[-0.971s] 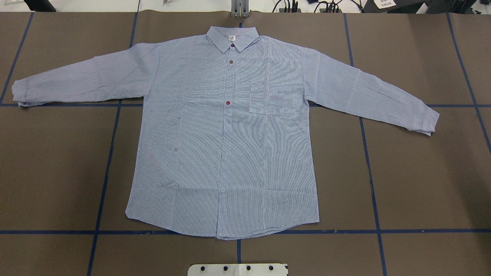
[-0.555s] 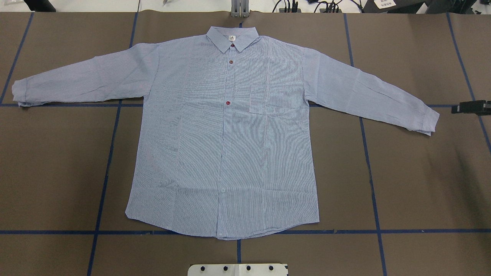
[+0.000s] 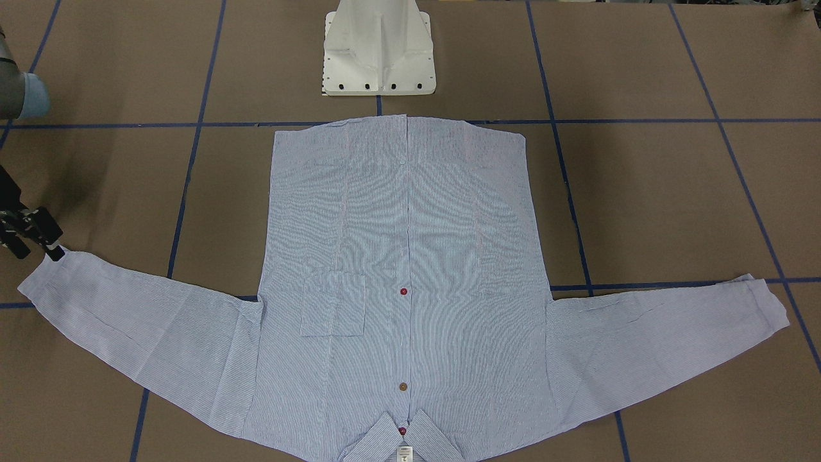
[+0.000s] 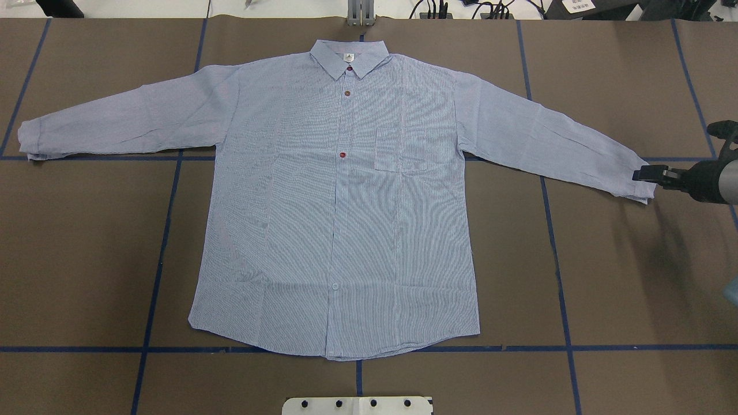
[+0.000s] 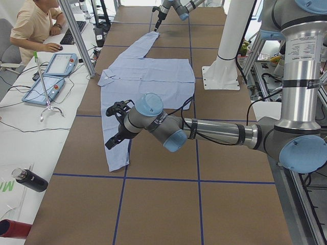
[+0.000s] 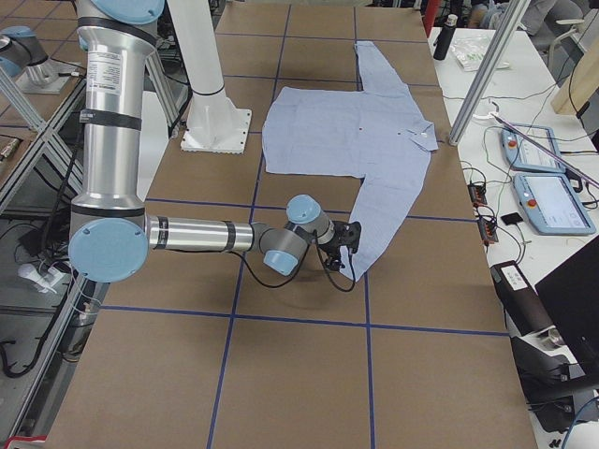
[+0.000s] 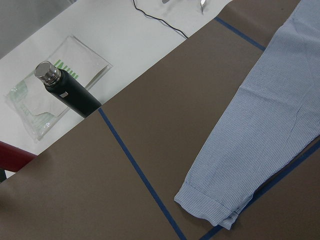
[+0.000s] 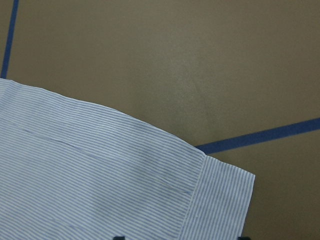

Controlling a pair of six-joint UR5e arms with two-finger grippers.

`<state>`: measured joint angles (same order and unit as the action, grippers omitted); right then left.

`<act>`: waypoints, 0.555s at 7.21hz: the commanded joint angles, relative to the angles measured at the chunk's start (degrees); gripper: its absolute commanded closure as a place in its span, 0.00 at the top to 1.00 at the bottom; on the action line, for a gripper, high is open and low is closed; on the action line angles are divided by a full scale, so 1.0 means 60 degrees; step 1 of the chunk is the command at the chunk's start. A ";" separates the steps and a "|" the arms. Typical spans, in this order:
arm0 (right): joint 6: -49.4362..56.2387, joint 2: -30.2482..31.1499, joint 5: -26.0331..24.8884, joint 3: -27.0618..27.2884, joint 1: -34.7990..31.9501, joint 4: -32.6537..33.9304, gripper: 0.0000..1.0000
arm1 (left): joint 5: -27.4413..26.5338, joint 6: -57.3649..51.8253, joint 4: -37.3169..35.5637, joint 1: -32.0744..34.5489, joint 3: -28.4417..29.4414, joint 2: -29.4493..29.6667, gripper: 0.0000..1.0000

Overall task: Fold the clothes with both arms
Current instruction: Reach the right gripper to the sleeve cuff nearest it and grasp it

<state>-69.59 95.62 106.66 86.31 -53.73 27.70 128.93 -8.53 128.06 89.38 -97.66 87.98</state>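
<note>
My right gripper grabs the sleeve by its cuff [image 3: 43,274] next, to fold the sleeve across the shirt's body [image 3: 404,246].
The striped shirt [image 4: 346,202] lies flat and face up on the brown table, sleeves spread, collar at the far edge. My right gripper [image 4: 641,174] is at the cuff of the sleeve on the overhead view's right. It is open: in the right wrist view two dark tips stand apart at the bottom edge with the cuff [image 8: 220,200] between them. It also shows in the front-facing view [image 3: 40,247]. My left gripper [image 5: 111,126] shows only in the exterior left view, above the other sleeve; it is open. The left wrist view shows that cuff [image 7: 210,205].
The white pedestal base [image 3: 378,51] stands at the robot's side of the table, just behind the shirt's hem. A dark bottle [image 7: 67,92] stands on the white bench beyond the table's far edge. An operator [image 5: 36,25] sits there with two pendants [image 5: 51,76].
My right gripper came in from the overhead view's right edge and moved left and slightly nearer, up to the sleeve cuff. The shirt has not moved.
</note>
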 commanded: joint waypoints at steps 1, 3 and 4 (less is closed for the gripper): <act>-0.0397 0.0074 -0.0520 -0.0480 0.0327 -0.0540 0.70 | 0.0001 0.0000 0.0000 0.0000 -0.0013 -0.0001 1.00; -0.0632 0.0045 -0.0769 -0.0996 0.0503 -0.1291 0.70 | 0.0001 0.0000 0.0000 0.0000 -0.0013 -0.0001 1.00; -0.0764 0.0045 -0.0857 -0.0981 0.0561 -0.1292 0.66 | 0.0001 0.0000 0.0000 0.0000 0.0002 -0.0001 1.00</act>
<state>-73.20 95.90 102.24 80.86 -50.88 20.68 128.93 -8.53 128.06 89.38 -97.69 87.98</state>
